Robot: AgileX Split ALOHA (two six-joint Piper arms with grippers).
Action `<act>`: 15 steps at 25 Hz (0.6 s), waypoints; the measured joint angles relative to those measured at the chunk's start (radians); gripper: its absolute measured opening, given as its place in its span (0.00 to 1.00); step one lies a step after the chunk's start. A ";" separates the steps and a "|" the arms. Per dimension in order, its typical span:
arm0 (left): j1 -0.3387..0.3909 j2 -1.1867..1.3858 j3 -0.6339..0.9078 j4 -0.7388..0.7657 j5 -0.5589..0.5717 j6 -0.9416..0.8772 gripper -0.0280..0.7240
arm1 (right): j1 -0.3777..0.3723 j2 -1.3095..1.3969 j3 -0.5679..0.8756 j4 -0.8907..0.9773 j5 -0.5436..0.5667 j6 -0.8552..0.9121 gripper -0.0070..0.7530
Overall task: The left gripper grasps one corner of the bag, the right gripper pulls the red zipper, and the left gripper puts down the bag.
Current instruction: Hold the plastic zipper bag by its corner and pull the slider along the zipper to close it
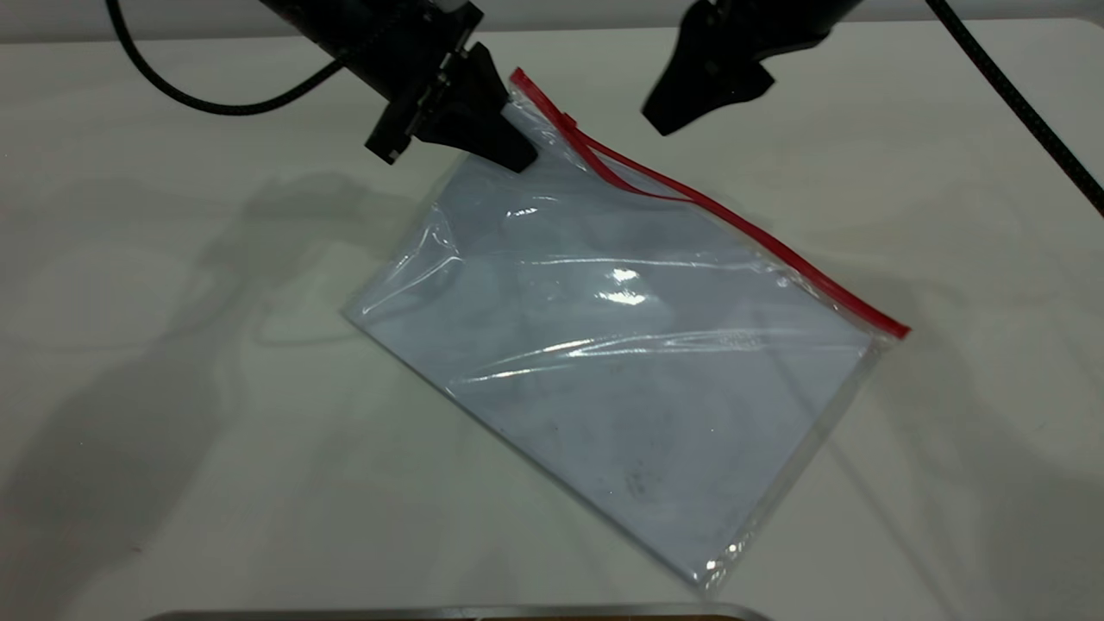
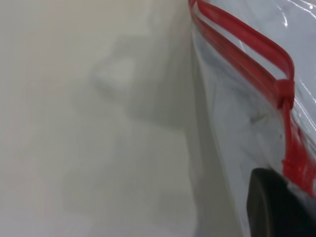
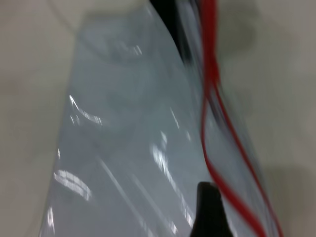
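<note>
The red zipper needs to be pulled shut along the clear bag (image 1: 621,345), so my right gripper will next grab it by its small slider (image 1: 569,119).
The clear bag (image 1: 621,345) with pale paper inside lies slanted on the white table, its far left end lifted. My left gripper (image 1: 517,155) is shut on the bag just below the corner (image 1: 522,82) where the red zipper (image 1: 776,250) ends. In the left wrist view one finger (image 2: 276,207) presses on the plastic by the strip. The small red slider (image 1: 569,119) (image 2: 285,91) sits near that corner, and beyond it the two red strands stand apart for a stretch. My right gripper (image 1: 664,121) hangs above the table just right of the zipper, clear of it.
The white table (image 1: 172,345) spreads to both sides of the bag. A metal edge (image 1: 448,612) runs along the near border. A black cable (image 1: 1018,103) crosses the far right corner. The left gripper also shows in the right wrist view (image 3: 165,15).
</note>
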State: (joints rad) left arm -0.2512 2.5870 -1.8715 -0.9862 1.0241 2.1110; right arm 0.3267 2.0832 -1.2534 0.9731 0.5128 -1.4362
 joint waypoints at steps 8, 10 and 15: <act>-0.034 0.000 0.000 -0.034 -0.001 0.000 0.11 | 0.002 0.058 -0.007 0.211 0.045 -0.201 0.77; -0.035 0.001 0.000 -0.067 0.000 0.000 0.11 | 0.002 0.070 -0.007 0.217 0.046 -0.214 0.77; -0.039 0.001 0.000 -0.092 0.000 0.000 0.11 | 0.002 0.079 -0.007 0.230 0.046 -0.224 0.77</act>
State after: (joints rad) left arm -0.2902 2.5878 -1.8715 -1.0782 1.0238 2.1110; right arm 0.3287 2.1620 -1.2601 1.2030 0.5586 -1.6603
